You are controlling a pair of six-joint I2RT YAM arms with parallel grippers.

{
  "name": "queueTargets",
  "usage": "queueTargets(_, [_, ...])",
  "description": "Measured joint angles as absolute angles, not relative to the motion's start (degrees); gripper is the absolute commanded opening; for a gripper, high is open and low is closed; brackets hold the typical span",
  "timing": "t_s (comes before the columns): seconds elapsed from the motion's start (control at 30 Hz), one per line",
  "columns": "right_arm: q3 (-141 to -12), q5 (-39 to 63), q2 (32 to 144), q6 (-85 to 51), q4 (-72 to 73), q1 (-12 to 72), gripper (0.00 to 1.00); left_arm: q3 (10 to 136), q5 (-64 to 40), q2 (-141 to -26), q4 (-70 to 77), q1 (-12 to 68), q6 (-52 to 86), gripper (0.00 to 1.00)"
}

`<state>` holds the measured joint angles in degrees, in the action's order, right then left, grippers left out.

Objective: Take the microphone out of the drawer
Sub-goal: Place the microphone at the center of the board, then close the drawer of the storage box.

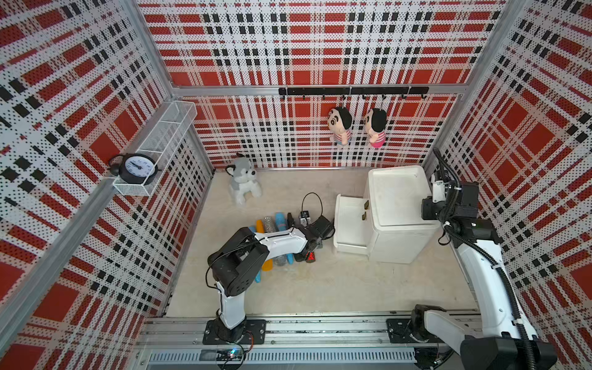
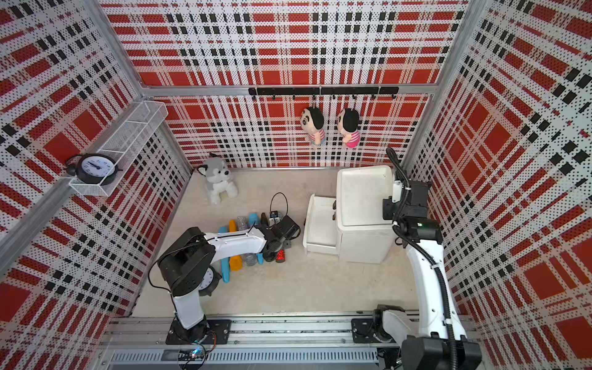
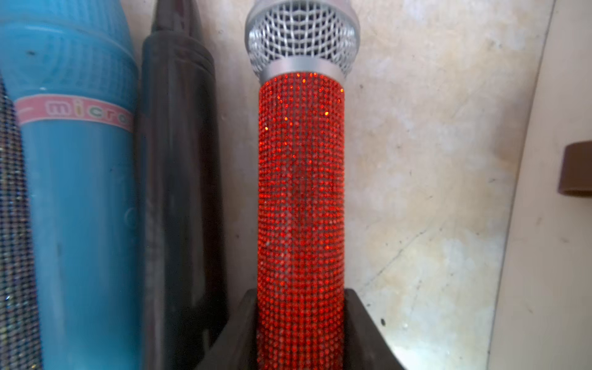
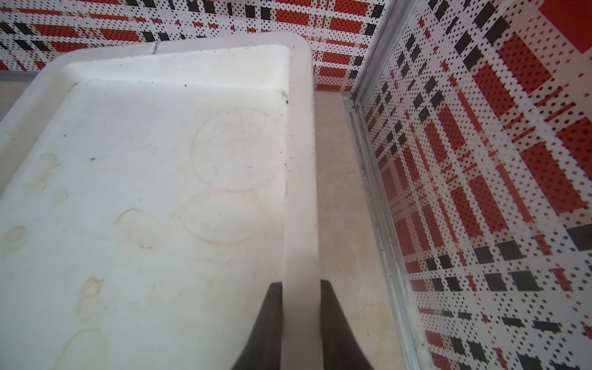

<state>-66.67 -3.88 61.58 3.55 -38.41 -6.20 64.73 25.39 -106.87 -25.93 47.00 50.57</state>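
Observation:
The red microphone is low beside the black one, out of the drawer (image 1: 350,221), and would rest on flat table, so my left gripper needs to release it.
The microphone (image 3: 301,192), covered in red rhinestones with a silver mesh head, runs lengthwise between the jaws of my left gripper (image 3: 301,291), which is shut on its lower body. In both top views only its red tail (image 1: 310,257) (image 2: 280,255) shows under the left wrist, left of the drawer. The white drawer (image 1: 350,221) (image 2: 320,224) stands pulled out of the white cabinet (image 1: 397,198) with nothing in it. My right gripper (image 4: 300,283) is shut on the raised rim of the cabinet's top (image 4: 301,160), on the side by the right wall.
Other microphones lie in a row left of the red one: black (image 3: 179,176), blue (image 3: 80,192), glittery silver (image 3: 9,224), orange (image 1: 267,264). A small device with a cable loop (image 1: 304,214) is my left arm's wrist camera. A husky plush (image 1: 243,182) sits at the back. The drawer's brown handle (image 3: 576,169) is close.

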Motion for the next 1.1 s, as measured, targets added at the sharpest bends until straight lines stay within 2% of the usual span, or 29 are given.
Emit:
queueTargets(0.13, [-66.7, -3.8, 61.6, 3.6, -38.4, -6.2, 0.0, 64.9, 25.8, -106.9, -26.6, 47.0, 50.7, 0.2])
queueTargets(0.23, [-66.7, -3.7, 61.6, 3.6, -38.4, -6.2, 0.0, 65.1, 25.8, -106.9, -26.9, 47.0, 50.7, 0.47])
queueTargets(0.33, [-66.7, -3.7, 61.6, 3.6, -38.3, -6.2, 0.0, 65.5, 25.8, -107.0, -27.3, 47.0, 50.7, 0.53])
queueTargets(0.97, [-66.7, -3.6, 61.6, 3.6, -38.3, -6.2, 0.0, 68.6, 26.0, -107.2, -29.1, 45.6, 48.8, 0.55])
queueTargets(1.1, [-66.7, -3.5, 61.6, 3.6, -38.3, -6.2, 0.0, 71.2, 26.5, -107.2, -29.5, 45.5, 47.4, 0.58])
